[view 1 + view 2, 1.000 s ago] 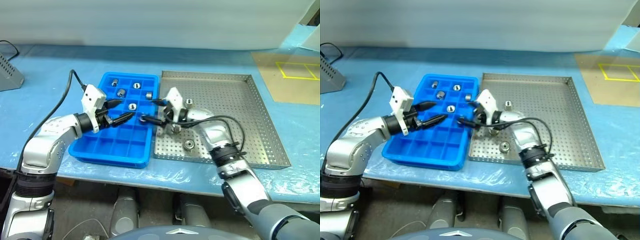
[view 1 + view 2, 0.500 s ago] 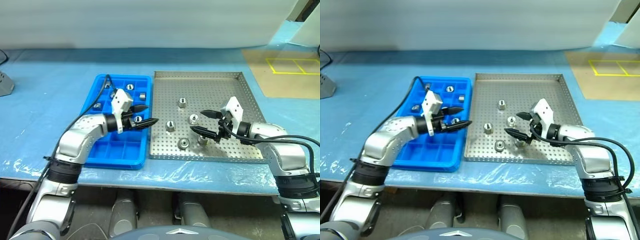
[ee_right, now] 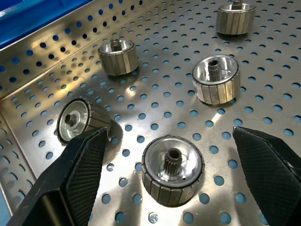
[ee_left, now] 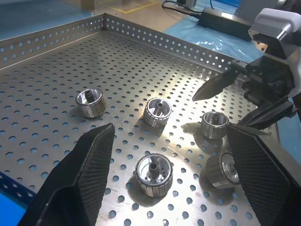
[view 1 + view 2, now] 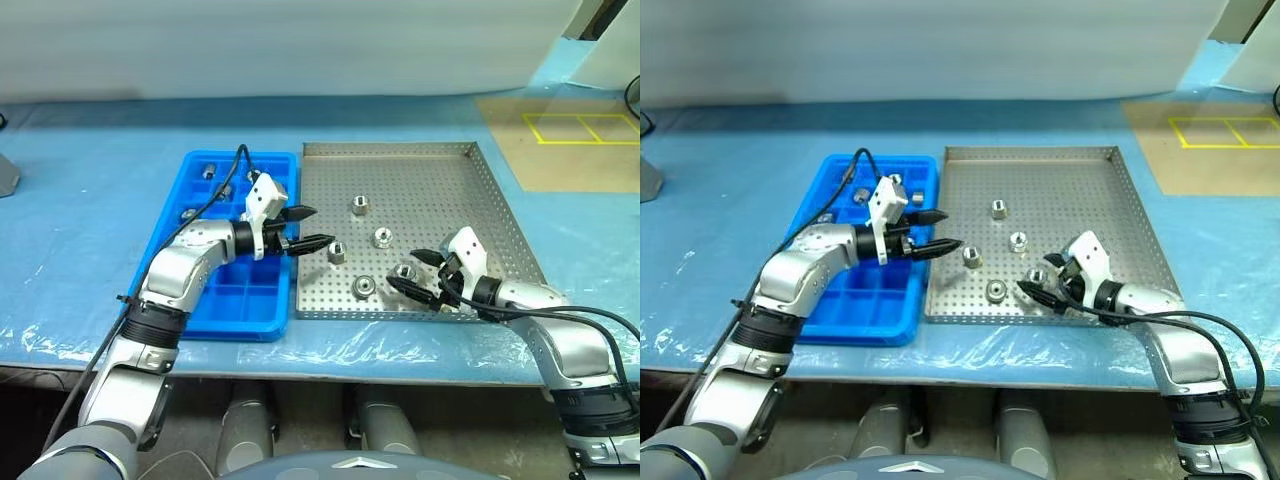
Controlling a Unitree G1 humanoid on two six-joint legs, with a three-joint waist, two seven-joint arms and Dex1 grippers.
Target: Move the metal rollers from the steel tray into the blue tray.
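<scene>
The robot's right fingers stop above the roller, so the right gripper should go lower before it closes on the front roller (image 5: 405, 270) (image 3: 172, 169).
The steel tray (image 5: 455, 195) holds several metal rollers, among them one at the back (image 5: 360, 205), one mid-tray (image 5: 381, 237) and one near the front rim (image 5: 364, 286). My left gripper (image 5: 320, 225) is open, low over the tray's left edge, and points at a roller (image 5: 337, 251) just beyond its fingertips. My right gripper (image 5: 401, 267) is open near the tray's front, with a roller (image 3: 173, 169) standing loose on the floor between its spread fingers. To the left, the blue tray (image 5: 235, 300) has several rollers (image 5: 208, 171) in its back compartments.
A tan board with yellow tape (image 5: 560, 135) lies at the back right on the blue-covered table (image 5: 90, 200). My left arm's black cable (image 5: 215, 190) arches over the blue tray. The table's front edge (image 5: 320, 350) runs just below both trays.
The camera has shifted. My right gripper left the border between the two trays and came back right and down to the steel tray's front. My left gripper moved right to the tray's left edge. Both stayed open.
</scene>
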